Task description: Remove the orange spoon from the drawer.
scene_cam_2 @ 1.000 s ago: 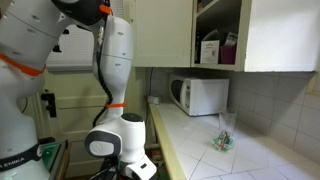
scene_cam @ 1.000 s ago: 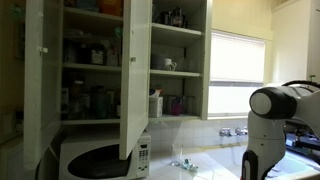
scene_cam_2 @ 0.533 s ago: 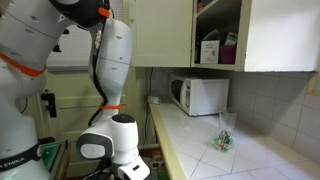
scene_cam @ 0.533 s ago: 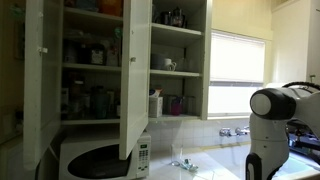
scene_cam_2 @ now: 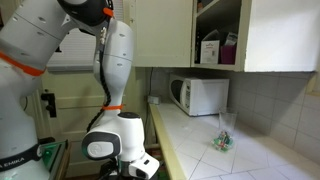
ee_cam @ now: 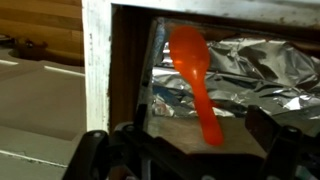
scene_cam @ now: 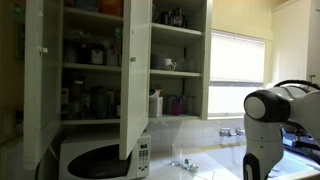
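Observation:
I need to lower my gripper before I close it on the spoon. In the wrist view the handle end is between my fingers but below them.
The orange spoon [ee_cam: 195,80] lies in the open drawer [ee_cam: 100,70] on crumpled foil [ee_cam: 260,70], bowl away from me and handle end pointing toward me. My gripper [ee_cam: 200,142] is open, its two dark fingers spread either side of the handle end, just above the drawer's wooden floor. I cannot tell whether a finger touches the spoon. In an exterior view the arm's wrist [scene_cam_2: 120,150] reaches down beside the counter front; the spoon is hidden there. In an exterior view only the arm's elbow [scene_cam: 268,108] shows.
The drawer's white front frame [ee_cam: 97,110] stands left of the gripper. A white microwave [scene_cam_2: 198,95] and a clear glass item [scene_cam_2: 224,136] sit on the counter [scene_cam_2: 200,150]. Open wall cupboards [scene_cam: 130,70] hang above.
The wrist has shifted and turned slightly low beside the counter; the elbow moved a little left. The spoon was not visible in the earlier frames.

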### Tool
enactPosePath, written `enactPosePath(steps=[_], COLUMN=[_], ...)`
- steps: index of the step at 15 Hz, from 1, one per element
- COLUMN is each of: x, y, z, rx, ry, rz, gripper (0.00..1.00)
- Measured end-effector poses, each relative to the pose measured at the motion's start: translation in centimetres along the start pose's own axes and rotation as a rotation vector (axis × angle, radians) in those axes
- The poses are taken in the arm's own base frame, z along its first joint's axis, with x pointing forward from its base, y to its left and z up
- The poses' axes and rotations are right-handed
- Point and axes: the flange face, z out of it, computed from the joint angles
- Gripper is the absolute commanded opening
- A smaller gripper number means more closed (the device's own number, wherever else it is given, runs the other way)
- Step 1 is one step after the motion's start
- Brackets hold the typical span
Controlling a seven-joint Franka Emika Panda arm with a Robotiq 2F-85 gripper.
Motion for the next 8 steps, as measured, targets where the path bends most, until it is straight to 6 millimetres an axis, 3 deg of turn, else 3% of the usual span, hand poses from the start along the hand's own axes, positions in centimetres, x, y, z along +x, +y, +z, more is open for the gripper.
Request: enactPosePath(steps=[4,8], x=[1.03,0.88], y=[-0.35,-0.60], z=[-0.02,0.48], rx=[0.002,0.005], ry=[0.017,0.007], rz=[-0.065,-0.080], gripper=[0.88,0.88])
